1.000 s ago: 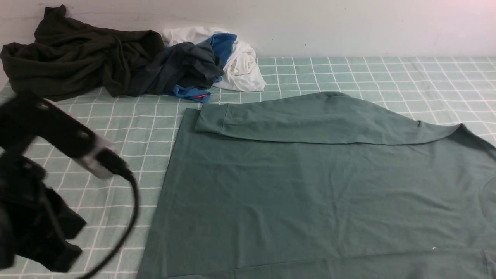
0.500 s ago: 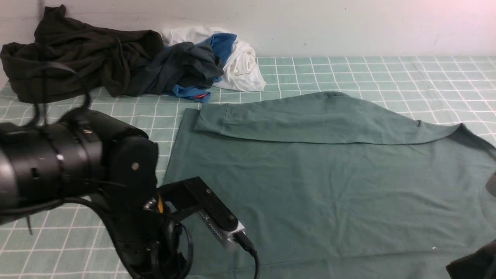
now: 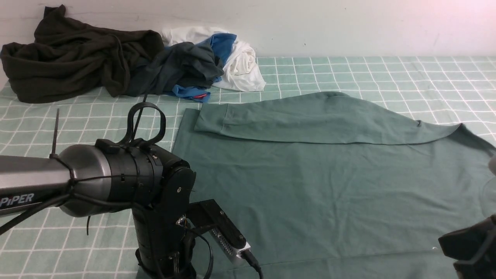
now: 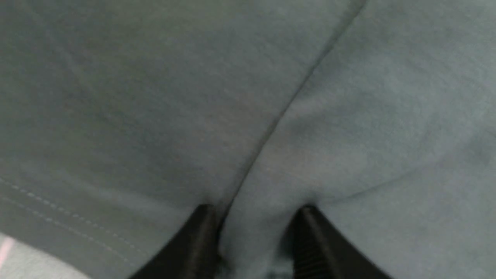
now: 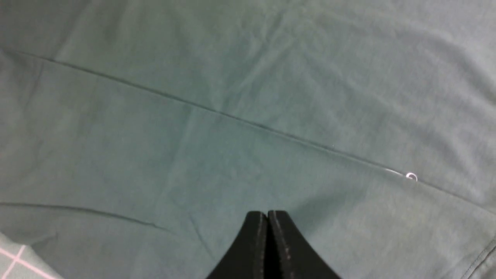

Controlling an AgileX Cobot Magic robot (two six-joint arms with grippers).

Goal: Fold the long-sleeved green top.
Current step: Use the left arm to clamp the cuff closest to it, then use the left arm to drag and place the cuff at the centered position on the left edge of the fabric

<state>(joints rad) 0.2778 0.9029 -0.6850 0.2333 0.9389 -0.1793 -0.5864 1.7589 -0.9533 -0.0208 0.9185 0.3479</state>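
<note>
My left gripper is to pinch the green top next by the raised fold near its stitched hem, because the rest of the top lies flat on the cloth.
The green long-sleeved top lies flat on the checked cloth, with one sleeve folded across its far part. My left arm points down at the top's near left corner; its fingertips are below the front view's edge. In the left wrist view my left gripper is open and pressed onto the green fabric, with a bulge of cloth and a fold edge between the jaws. My right gripper is shut and empty, well above the green fabric. The right arm shows at the near right.
A very dark olive-black garment, a dark grey-blue garment and white and blue clothes are piled at the far left by the wall. The pale-green checked cloth covers the table.
My left arm has swung in from the left edge to the top's near left corner and come down onto the fabric. My right arm has come into view at the near right.
</note>
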